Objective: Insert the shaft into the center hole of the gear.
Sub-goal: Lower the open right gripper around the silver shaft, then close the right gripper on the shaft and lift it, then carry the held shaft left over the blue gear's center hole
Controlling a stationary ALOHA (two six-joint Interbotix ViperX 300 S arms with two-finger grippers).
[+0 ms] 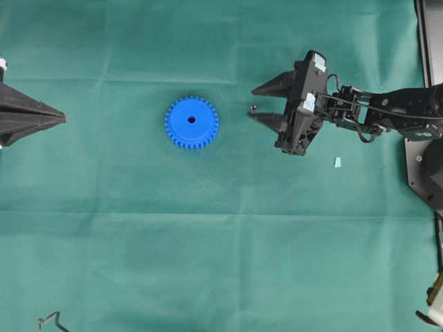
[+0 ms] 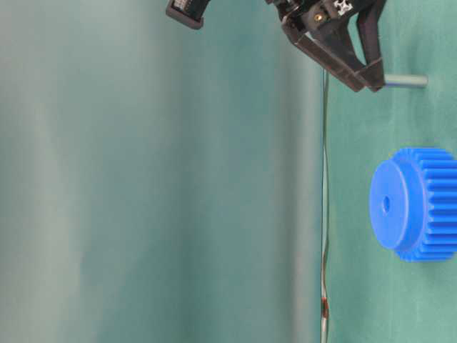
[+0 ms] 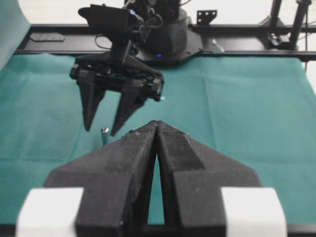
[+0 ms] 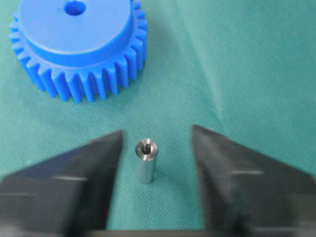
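Note:
The silver shaft (image 1: 254, 108) needs to go into the center hole of the blue gear, so my right gripper should pick it up by its round sides next.
The blue gear (image 1: 192, 123) lies flat on the green cloth, its center hole (image 1: 191, 120) facing up. To its right the small silver shaft (image 1: 254, 108) stands upright on the cloth. My right gripper (image 1: 251, 104) is open and straddles the shaft (image 4: 145, 160), with cloth showing on both sides; the left finger (image 4: 84, 168) is nearer. The gear (image 4: 79, 44) sits just beyond it. At the left edge my left gripper (image 1: 64, 118) is shut on nothing, its tips (image 3: 157, 123) pointing toward the gear, which they hide in the left wrist view.
A pale light-blue scrap (image 1: 338, 162) lies on the cloth below the right arm. Black frame rails (image 1: 429, 41) and the right arm's base (image 3: 163, 39) border the far side. A small metal clip (image 1: 50, 320) sits at the bottom-left corner.

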